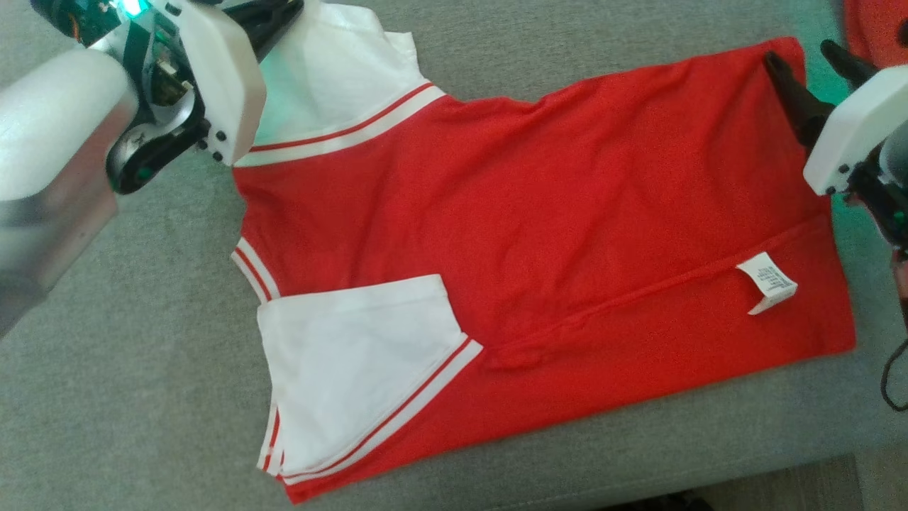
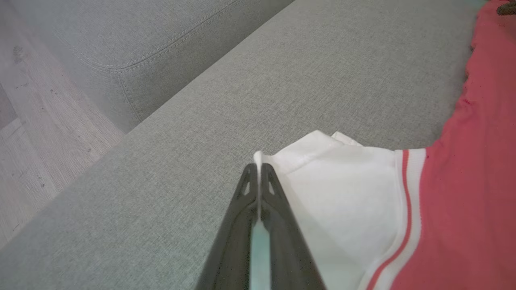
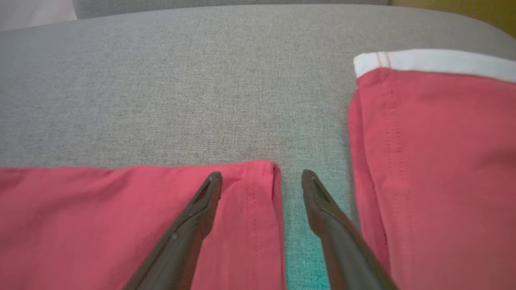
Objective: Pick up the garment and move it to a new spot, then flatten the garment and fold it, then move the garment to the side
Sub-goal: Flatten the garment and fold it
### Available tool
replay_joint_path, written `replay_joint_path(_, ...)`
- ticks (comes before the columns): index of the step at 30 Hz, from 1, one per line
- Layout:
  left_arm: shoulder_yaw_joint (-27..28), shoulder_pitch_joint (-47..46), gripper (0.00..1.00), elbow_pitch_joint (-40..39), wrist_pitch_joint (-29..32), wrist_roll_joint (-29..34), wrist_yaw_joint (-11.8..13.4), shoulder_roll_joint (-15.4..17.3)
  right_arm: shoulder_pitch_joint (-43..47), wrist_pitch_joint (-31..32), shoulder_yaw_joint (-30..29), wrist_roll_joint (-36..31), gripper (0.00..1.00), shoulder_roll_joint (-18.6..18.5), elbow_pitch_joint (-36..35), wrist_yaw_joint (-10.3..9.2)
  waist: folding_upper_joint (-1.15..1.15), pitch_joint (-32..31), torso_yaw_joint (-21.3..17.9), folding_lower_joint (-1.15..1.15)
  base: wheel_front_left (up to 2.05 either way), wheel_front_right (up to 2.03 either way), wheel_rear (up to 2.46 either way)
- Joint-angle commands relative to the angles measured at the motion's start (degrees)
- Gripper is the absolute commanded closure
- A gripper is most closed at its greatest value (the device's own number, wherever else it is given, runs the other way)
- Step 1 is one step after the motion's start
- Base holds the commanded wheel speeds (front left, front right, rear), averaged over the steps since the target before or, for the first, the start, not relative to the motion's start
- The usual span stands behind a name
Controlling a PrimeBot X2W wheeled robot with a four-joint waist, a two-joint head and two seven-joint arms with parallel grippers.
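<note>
I need to grab the garment next with my right gripper by its hem corner [image 1: 792,55] [image 3: 265,170]. An edge shows there for the fingers while the near side lies folded in.
A red garment [image 1: 567,213] with white sleeves lies on the grey cushion [image 1: 142,369] with its near side and sleeve folded in, collar end to the left and hem to the right. My left gripper [image 1: 287,11] is at the far white sleeve [image 1: 333,78]. In the left wrist view its fingertips [image 2: 258,171] are shut on that sleeve's edge [image 2: 342,181]. My right gripper [image 1: 805,57] stands open at the far hem corner. In the right wrist view one finger [image 3: 209,193] lies over the red hem [image 3: 121,217] and the other [image 3: 314,193] over bare cushion, the corner between them.
A second red garment [image 3: 435,161] with a white band lies just right of the hem corner, and its red cloth [image 1: 869,25] reaches the head view's top right. A white label [image 1: 770,282] sticks out near the hem. Wooden floor [image 2: 32,141] lies beyond the cushion's edge.
</note>
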Motion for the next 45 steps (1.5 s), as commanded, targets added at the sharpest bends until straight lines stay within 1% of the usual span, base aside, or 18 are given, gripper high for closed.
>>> replay_joint_path(1, 2.09, -3.66, 1.00, -0.89, -0.71, -0.23, 0.09, 1.43, -0.69, 0.28, 0.51, -0.22, 0.00, -0.95, -0.80, -0.05, 0.00, 0.13, 0.39, 0.00, 0.00, 0.00, 0.00)
replay_joint_path(3, 1.73, -3.88, 1.00, -0.83, -1.31, -0.37, 0.09, 1.34, -1.76, 0.36, 1.19, -0.55, 0.00, -0.76, 0.79, -0.05, 0.00, 0.16, 0.66, 0.00, 0.00, 0.00, 0.00)
replay_joint_path(5, 1.49, -3.99, 1.00, -0.71, -1.82, -0.64, 0.09, 1.30, -2.45, 0.12, 1.76, -0.65, 0.16, -0.63, 1.81, -0.05, 0.00, 0.15, 0.78, 0.00, 0.00, 0.00, 0.00)
replay_joint_path(6, 1.40, -4.02, 1.00, -0.64, -2.02, -0.86, 0.09, 1.26, -2.73, -0.07, 2.04, -0.63, 0.26, -0.64, 2.15, -0.05, 0.00, 0.16, 0.83, 0.00, 0.00, 0.00, 0.00)
replay_joint_path(7, 1.32, -4.07, 1.00, -0.57, -2.21, -1.00, 0.09, 1.21, -2.94, -0.27, 2.28, -0.58, 0.41, -0.67, 2.46, -0.05, 0.00, 0.15, 0.87, 0.00, 0.00, 0.00, 0.00)
replay_joint_path(9, 1.18, -4.11, 1.00, -0.40, -2.47, -1.23, 0.09, 1.09, -3.25, -0.64, 2.79, -0.52, 0.53, -0.83, 2.99, -0.05, 0.00, 0.14, 0.93, 0.00, 0.00, 0.00, 0.00)
replay_joint_path(10, 1.12, -4.11, 1.00, -0.33, -2.56, -1.31, 0.09, 1.02, -3.39, -0.83, 3.03, -0.50, 0.55, -0.93, 3.20, -0.05, 0.00, 0.16, 0.95, 0.00, 0.00, 0.00, 0.00)
replay_joint_path(12, 1.03, -4.13, 1.00, -0.24, -2.72, -1.33, 0.09, 0.87, -3.75, -1.39, 3.49, -0.68, 0.64, -1.24, 3.59, -0.05, 0.00, 0.26, 1.04, 0.00, 0.00, 0.00, 0.00)
replay_joint_path(13, 0.99, -4.11, 1.00, -0.22, -2.75, -1.34, 0.09, 0.79, -3.98, -1.79, 3.71, -0.76, 0.71, -1.39, 3.73, -0.05, 0.00, 0.30, 1.10, 0.00, 0.00, 0.00, 0.00)
replay_joint_path(15, 0.93, -4.11, 1.00, -0.18, -2.81, -1.29, 0.09, 0.72, -4.53, -2.50, 4.08, -0.77, 0.96, -1.64, 4.10, -0.05, 0.00, 0.43, 1.22, 0.00, 0.00, 0.00, 0.00)
replay_joint_path(16, 0.90, -4.17, 1.00, -0.16, -2.87, -1.14, 0.09, 0.72, -4.86, -2.92, 4.20, -0.93, 1.00, -1.80, 4.31, -0.05, 0.00, 0.49, 1.28, 0.00, 0.00, 0.00, 0.00)
replay_joint_path(21, 0.82, -5.56, 1.00, -0.44, -5.72, 2.62, 0.09, 1.22, -7.39, -5.61, 4.26, -1.27, 1.00, -2.03, 5.75, -0.05, 0.00, 0.84, 1.40, 0.00, 0.00, 0.00, 0.00)
replay_joint_path(27, 0.80, -8.62, 1.00, 1.70, -12.96, 6.86, 0.09, 1.44, -11.29, -9.63, 3.22, -0.45, 1.00, -1.10, 7.47, -0.05, 0.00, 1.25, 1.14, 0.00, 0.00, 0.00, 0.00)
replay_joint_path(32, 0.80, -10.80, 1.00, 4.96, -18.18, 8.73, 0.09, 0.03, -13.19, -12.83, 1.75, 0.02, 1.00, -1.62, 9.20, -0.05, 0.00, 0.49, 2.06, 0.00, 0.00, 0.00, 0.00)
replay_joint_path(35, 0.80, -10.66, 1.00, 5.86, -19.74, 8.32, 0.09, -0.61, -12.49, -13.34, 1.84, 0.25, 1.00, -1.87, 9.79, -0.05, 0.00, -0.15, 2.58, 0.00, 0.00, 0.00, 0.00)
replay_joint_path(40, 0.79, -7.70, 1.00, 6.24, -22.69, 8.46, 0.09, -1.48, -8.85, -14.58, 1.09, 2.06, 1.00, -3.07, 10.67, -0.05, 0.00, -2.46, 4.49, 0.00, 0.00, 0.00, 0.00)
replay_joint_path(43, 0.79, -4.99, 1.00, 5.38, -24.32, 8.60, 0.09, -1.52, -6.04, -14.80, 0.19, 3.42, 1.00, -3.62, 10.91, -0.05, 0.00, -4.23, 5.78, 0.00, 0.00, 0.00, 0.00)
replay_joint_path(45, 0.79, -2.96, 1.00, 4.03, -25.16, 8.65, 0.51, -1.28, -4.12, -15.33, -0.50, 3.93, 1.00, -4.23, 10.72, -0.05, 0.00, -5.45, 6.77, 0.00, 0.00, 0.00, 0.00)
